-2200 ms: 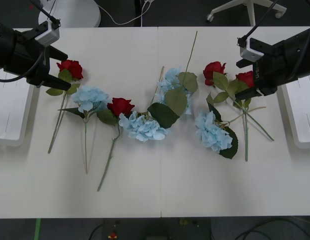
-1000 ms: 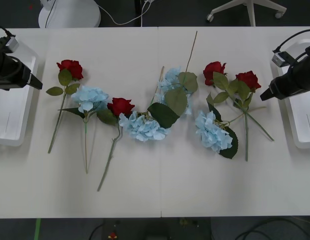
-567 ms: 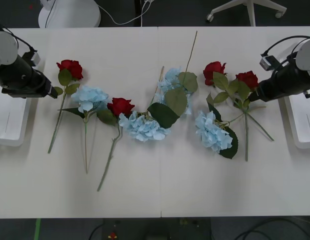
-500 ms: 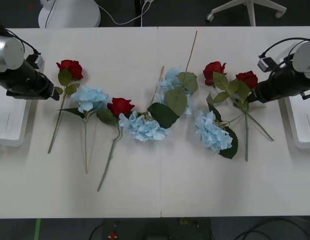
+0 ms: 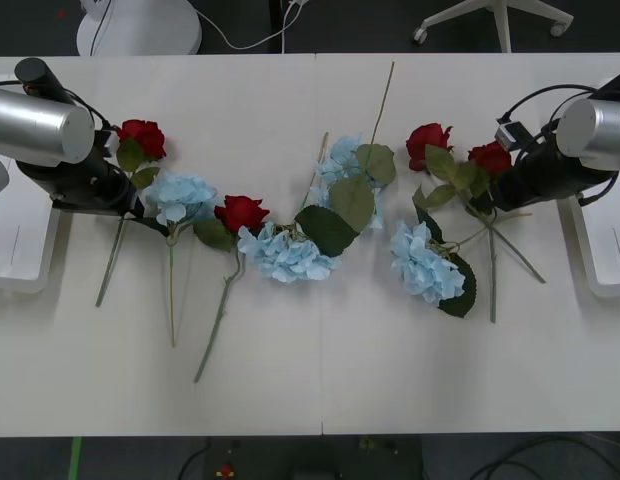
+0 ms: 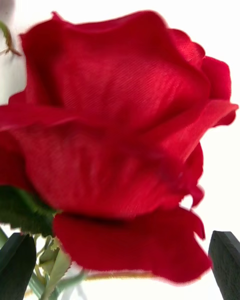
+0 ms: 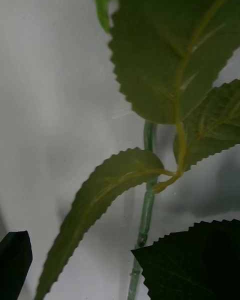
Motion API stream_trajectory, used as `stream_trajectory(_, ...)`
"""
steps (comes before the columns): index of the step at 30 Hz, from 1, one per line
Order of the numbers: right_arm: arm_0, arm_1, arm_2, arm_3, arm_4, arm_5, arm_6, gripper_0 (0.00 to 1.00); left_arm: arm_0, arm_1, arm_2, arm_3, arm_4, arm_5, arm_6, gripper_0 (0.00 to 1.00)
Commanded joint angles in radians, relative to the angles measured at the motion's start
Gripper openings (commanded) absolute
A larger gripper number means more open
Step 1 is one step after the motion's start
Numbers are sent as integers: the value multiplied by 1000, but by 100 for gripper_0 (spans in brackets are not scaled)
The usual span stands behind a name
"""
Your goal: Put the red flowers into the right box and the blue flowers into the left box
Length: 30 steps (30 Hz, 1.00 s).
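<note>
My left gripper should next grab the red flower by its slim stem just below the leaves. Its top is crowded by broad leaves and a wide bloom.
Several red flowers and blue flowers lie in a curved row across the white table. My left gripper (image 5: 128, 203) is low over the leafy stem (image 7: 146, 215) of the far-left red flower (image 5: 140, 135). It is open, with one black finger (image 7: 15, 255) beside a leaf. My right gripper (image 5: 493, 193) is open at the far-right red flower (image 5: 490, 158). That flower's head (image 6: 120, 125) lies just ahead of its black fingers (image 6: 227, 262). The left box (image 5: 20, 240) and the right box (image 5: 602, 235) are white trays at the table's two ends.
Blue flowers (image 5: 180, 195) (image 5: 285, 252) (image 5: 345, 165) (image 5: 425, 262) and two more red flowers (image 5: 240, 212) (image 5: 428, 140) overlap with stems and leaves tangled. The table's front edge is bare. Chair bases and cables stand on the floor behind the table.
Both arms have swung inward from over the trays and come down onto the outermost red flowers, the left to the stem, the right to the head.
</note>
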Motion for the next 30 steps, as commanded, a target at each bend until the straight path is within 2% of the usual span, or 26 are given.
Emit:
stream_trajectory(1,-48,32,-21,17,11,-24,-44,88,-57,-32,11,14,-26,-7,28,100)
stream_trajectory(3,-48,32,-20,17,11,-24,-50,64,-57,-44,9,37,-31,-24,28,100)
stream_trajectory(6,-48,32,-20,18,11,-24,-58,21,-57,-62,11,77,-31,-61,26,100)
stream_trajectory(7,-48,32,-20,17,11,-21,-62,0,-57,-71,9,92,-34,-75,25,100)
stream_trajectory(14,-49,32,-29,17,-6,-16,-81,0,-57,-88,11,116,-49,-89,32,100)
stream_trajectory(15,-49,31,-32,17,-13,-11,-82,0,-57,-91,11,121,-49,-89,32,93)
stream_trajectory(16,-52,29,-36,17,-18,-5,-82,0,-57,-93,11,126,-51,-89,32,78)
stream_trajectory(17,-55,28,-44,18,-21,4,-81,0,-57,-96,11,132,-51,-90,32,47)
stream_trajectory(18,-58,25,-53,17,-24,15,-79,0,-57,-97,9,133,-51,-90,32,9)
stream_trajectory(19,-63,22,-63,17,-27,30,-78,0,-57,-101,11,133,-53,-92,32,0)
stream_trajectory(30,-109,-52,-133,-29,-127,168,-35,0,-60,-90,27,118,-59,-102,23,0)
